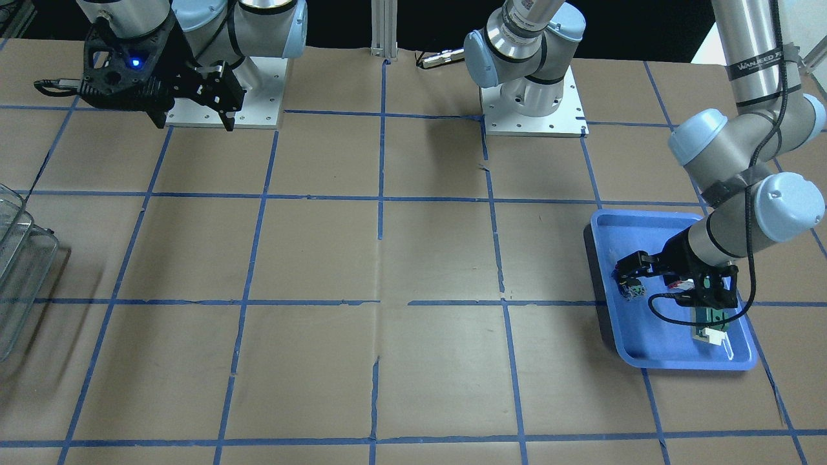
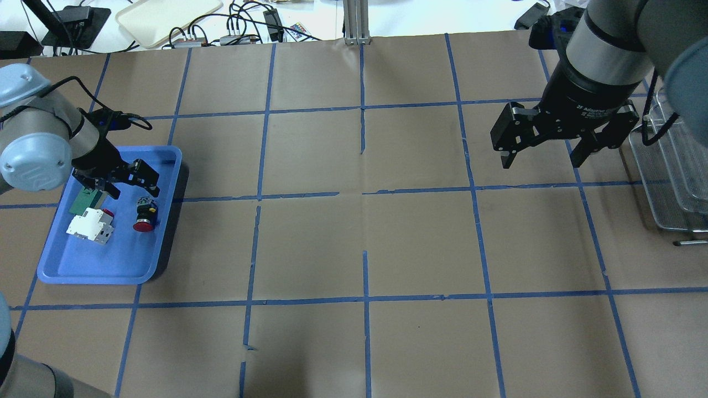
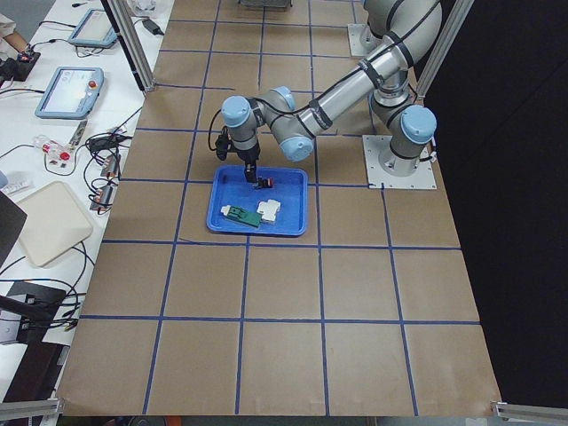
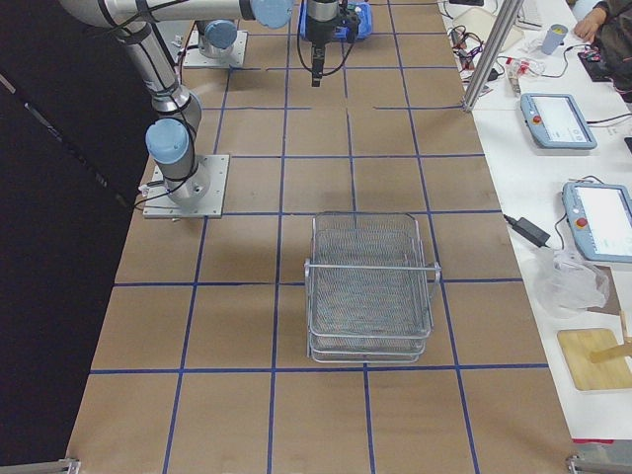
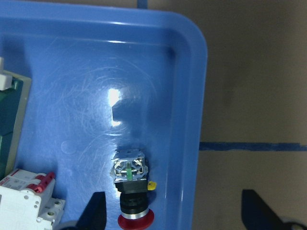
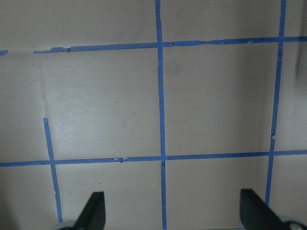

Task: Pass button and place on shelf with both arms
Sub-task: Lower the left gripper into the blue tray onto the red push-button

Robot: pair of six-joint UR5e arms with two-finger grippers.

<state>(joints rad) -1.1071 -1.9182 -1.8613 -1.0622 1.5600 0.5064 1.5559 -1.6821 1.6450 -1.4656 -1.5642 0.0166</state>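
Observation:
The robot's left gripper will next grab the button [image 5: 129,170] by its red cap [image 5: 135,219], to pass it across for putting on the shelf.
The button [image 2: 145,216] lies on its side in the blue tray [image 2: 99,276], red cap toward the robot. It also shows in the left wrist view [image 5: 130,191] and the front view [image 1: 632,289]. My left gripper [image 2: 133,189] is open and empty, hovering over the tray just above the button, which sits nearer one fingertip [image 5: 96,213]. My right gripper [image 2: 542,163] is open and empty, held high over the table beside the wire shelf [image 2: 675,166]. The shelf stands empty [image 4: 370,286].
A white block-shaped breaker [image 2: 88,226] and a flat green-and-white part [image 2: 83,200] lie in the tray next to the button. The table is brown paper with blue tape lines. The two arm bases [image 1: 533,103] stand at the robot's edge.

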